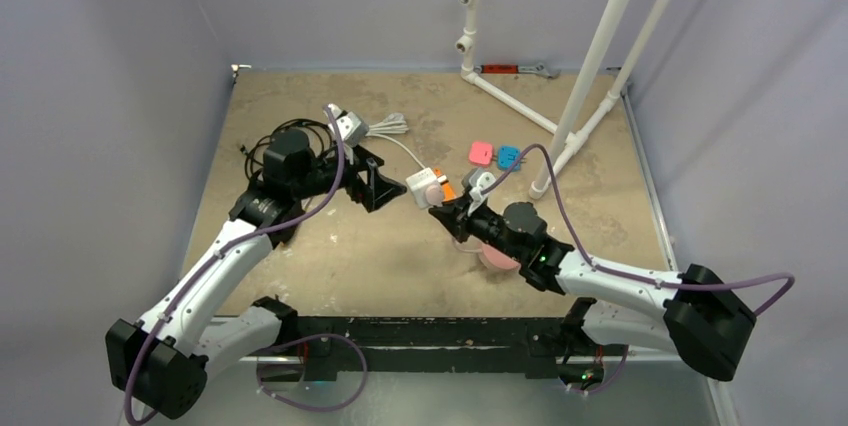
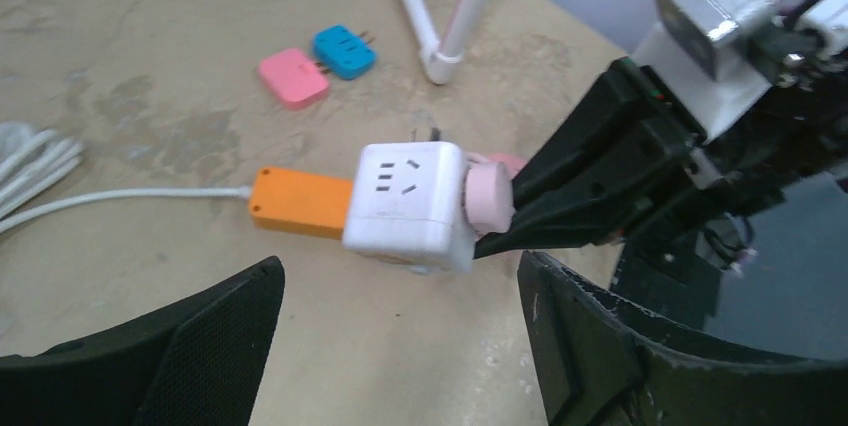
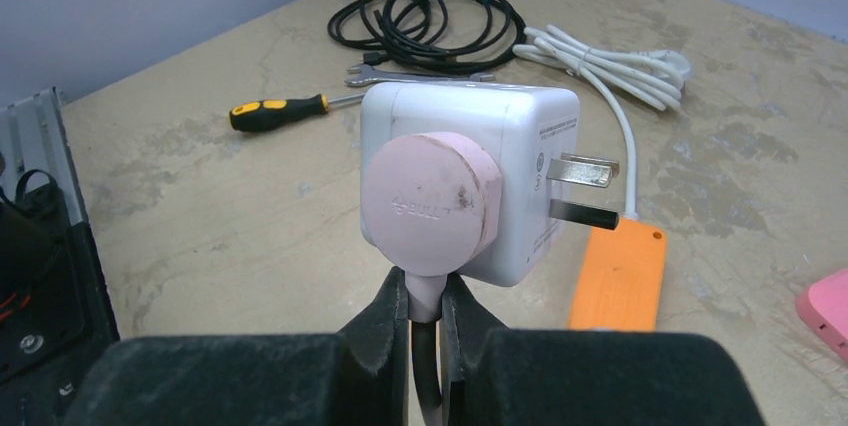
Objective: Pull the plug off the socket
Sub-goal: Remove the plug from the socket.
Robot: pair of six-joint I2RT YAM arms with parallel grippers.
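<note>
The left gripper grabs the white cube next, at the cube's end opposite its prongs, so that I pull off the pink plug point(image 3: 432, 201) from there.
The orange socket strip point(image 3: 618, 276) lies flat on the table, its white cable running off to the left; it also shows in the left wrist view point(image 2: 300, 202) and from above point(image 1: 448, 189). A white cube adapter point(image 3: 520, 146) hangs in the air with its metal prongs point(image 3: 585, 191) bare. A round pink plug point(image 3: 432, 201) sits in the cube's face. My right gripper point(image 3: 425, 331) is shut on the pink plug's neck and carries plug and cube. My left gripper point(image 2: 400, 346) is open and empty, just left of the cube point(image 1: 422, 186).
Small pink point(image 1: 481, 153) and blue point(image 1: 508, 157) adapters lie at the back right by the white pipe frame point(image 1: 560, 126). A black cable coil point(image 3: 430, 16), a bundled white cable point(image 3: 600, 66), a wrench and a yellow-handled screwdriver point(image 3: 280, 111) lie at the back left.
</note>
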